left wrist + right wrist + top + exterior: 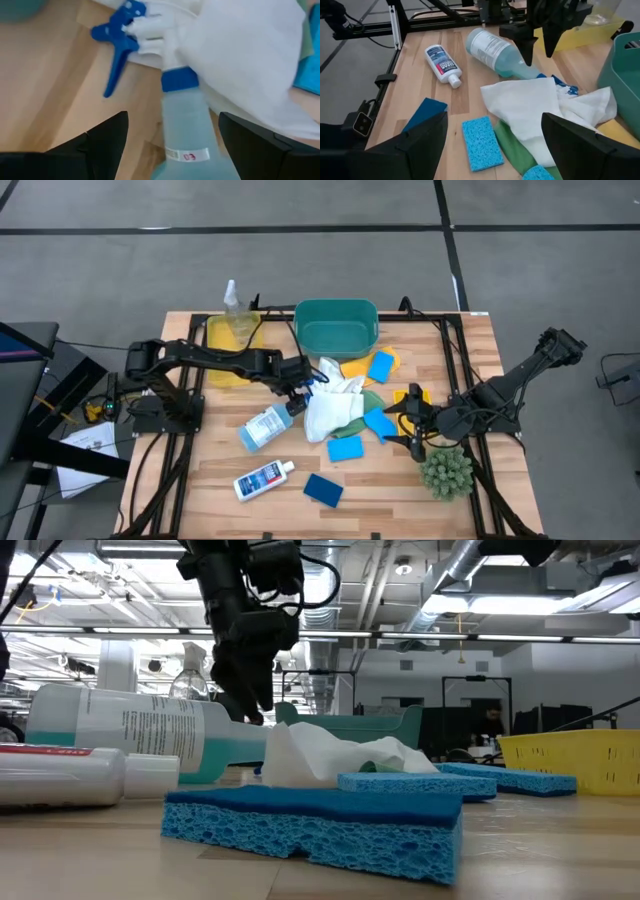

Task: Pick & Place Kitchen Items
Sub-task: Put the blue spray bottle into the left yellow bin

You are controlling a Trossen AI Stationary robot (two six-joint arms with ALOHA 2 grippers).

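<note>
The blue-trigger spray bottle has to stand upright in the yellow tray, so my left gripper will next grip the bottle by its neck below the blue collar [183,104].
The blue-trigger clear spray bottle [265,425] lies on its side on the table, its trigger head [117,60] partly under the white cloth [335,405]. My left gripper [297,392] is open above the bottle's neck [180,80], a finger on either side [540,40], touching nothing. My right gripper [415,425] is open and empty at the table's right, beside a light-blue sponge [380,423]. The small labelled white bottle [263,478] and the dark-blue sponge [323,490] lie near the front edge. The small clear bottle [235,305] stands in a yellow tray [215,365].
A teal basin [337,325] stands at the far middle. Yellow cloth [357,367] and green cloth [372,402] lie by the white cloth, with more light-blue sponges [345,447] [381,366]. A spiky green plant [446,472] sits right front.
</note>
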